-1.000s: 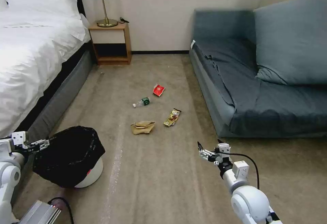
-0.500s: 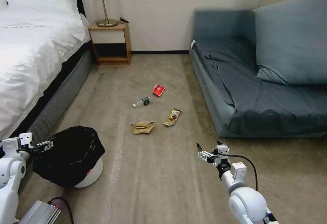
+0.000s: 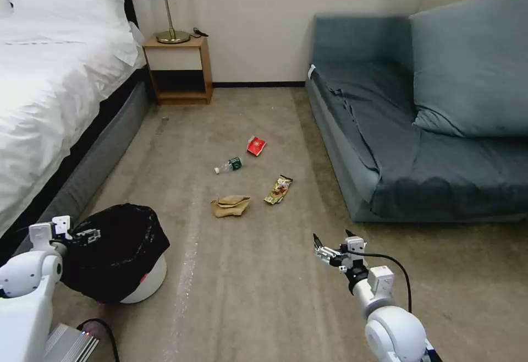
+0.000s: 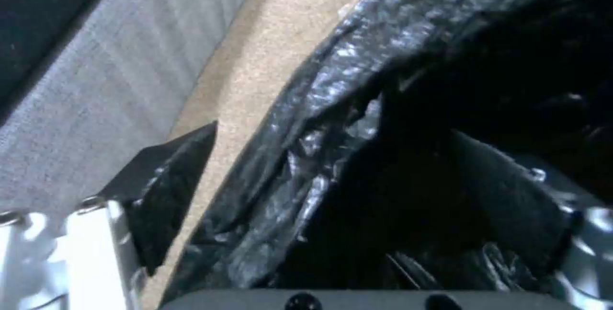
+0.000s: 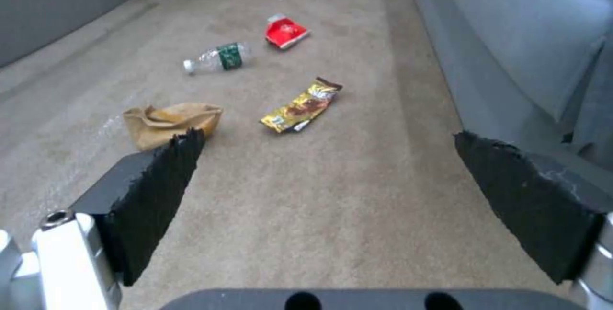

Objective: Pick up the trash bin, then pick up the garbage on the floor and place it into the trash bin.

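Note:
My left gripper pinches the trash bin by its bagged rim next, since the bin's tub (image 3: 146,284) is too wide for my fingers.
The trash bin (image 3: 118,252) stands on the carpet at my near left, a white tub under a crinkled black bag (image 4: 383,41). My left gripper (image 3: 91,235) is open at its rim; in the left wrist view (image 4: 332,130) one finger sits outside the bag and one inside. The garbage lies mid-floor: a tan paper bag (image 3: 230,206) (image 5: 169,120), a yellow-brown wrapper (image 3: 278,189) (image 5: 301,105), a clear bottle (image 3: 229,165) (image 5: 217,57) and a red-and-white packet (image 3: 256,145) (image 5: 285,31). My right gripper (image 3: 330,243) (image 5: 325,195) hangs open and holds nothing, short of the wrapper.
A white bed (image 3: 49,103) runs along the left, close behind the bin. A wooden nightstand (image 3: 179,70) with a lamp stands at the back wall. A blue-grey sofa (image 3: 429,153) fills the right side. A grey box with a cable (image 3: 63,345) lies at my lower left.
My left arm has swung toward the bin, bringing its gripper from beside the bag onto the rim. The right gripper has drifted slightly lower and left. The garbage has not moved.

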`<state>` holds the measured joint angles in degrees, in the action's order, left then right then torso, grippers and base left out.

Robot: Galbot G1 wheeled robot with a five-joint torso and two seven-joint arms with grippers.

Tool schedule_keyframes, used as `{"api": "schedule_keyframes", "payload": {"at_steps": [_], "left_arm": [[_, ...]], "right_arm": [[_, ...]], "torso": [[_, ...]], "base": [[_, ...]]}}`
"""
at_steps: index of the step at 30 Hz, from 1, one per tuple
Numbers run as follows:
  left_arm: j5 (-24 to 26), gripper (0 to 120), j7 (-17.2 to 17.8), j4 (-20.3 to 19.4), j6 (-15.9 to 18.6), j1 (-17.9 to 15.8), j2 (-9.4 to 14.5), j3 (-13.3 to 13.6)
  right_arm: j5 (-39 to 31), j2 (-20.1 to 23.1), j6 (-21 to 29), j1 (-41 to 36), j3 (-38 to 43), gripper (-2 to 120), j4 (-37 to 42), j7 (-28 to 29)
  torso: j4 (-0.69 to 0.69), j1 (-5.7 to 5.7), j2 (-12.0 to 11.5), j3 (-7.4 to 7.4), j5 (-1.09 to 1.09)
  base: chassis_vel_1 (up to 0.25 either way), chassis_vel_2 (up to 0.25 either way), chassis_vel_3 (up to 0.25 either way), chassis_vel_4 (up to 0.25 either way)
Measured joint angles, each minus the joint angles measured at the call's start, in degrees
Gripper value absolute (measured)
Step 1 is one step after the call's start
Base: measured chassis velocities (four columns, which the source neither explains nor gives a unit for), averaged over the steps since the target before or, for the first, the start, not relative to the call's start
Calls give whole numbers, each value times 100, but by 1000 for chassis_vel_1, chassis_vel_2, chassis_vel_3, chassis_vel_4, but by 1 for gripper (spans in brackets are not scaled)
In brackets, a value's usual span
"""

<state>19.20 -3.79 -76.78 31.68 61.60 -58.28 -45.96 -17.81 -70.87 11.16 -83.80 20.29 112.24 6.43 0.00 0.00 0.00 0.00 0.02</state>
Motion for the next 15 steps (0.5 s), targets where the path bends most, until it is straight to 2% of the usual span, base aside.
{"api": "schedule_keyframes", "payload": {"at_steps": [1,6,9,11,12,15], "left_arm": [[0,90,0,0,0,0,0,0],[-85,67,-67,155,-185,-15,3,-4],[-85,61,-73,160,-231,-5,8,-10],[-83,50,-120,138,-347,46,16,-25],[-83,50,-120,138,-347,46,16,-25],[-76,39,-164,129,-478,75,16,-39]], "right_arm": [[0,0,0,0,0,100,0,0],[91,-41,-30,-64,-20,100,-17,4],[100,-45,-36,-74,-20,100,-18,5],[96,-60,-40,-94,-17,100,-10,10],[96,-60,-40,-94,-17,100,-10,10],[87,-73,-40,-109,-16,100,29,15]], "torso": [[0,0,0,0,0],[1,0,0,0,4],[1,0,0,-1,2],[1,0,0,0,-1],[1,0,0,0,-1],[1,0,0,0,-3]], "base": [[0,0,0,0],[0,0,0,0],[0,0,0,0],[0,0,0,0],[0,0,0,0],[0,0,0,0]]}}
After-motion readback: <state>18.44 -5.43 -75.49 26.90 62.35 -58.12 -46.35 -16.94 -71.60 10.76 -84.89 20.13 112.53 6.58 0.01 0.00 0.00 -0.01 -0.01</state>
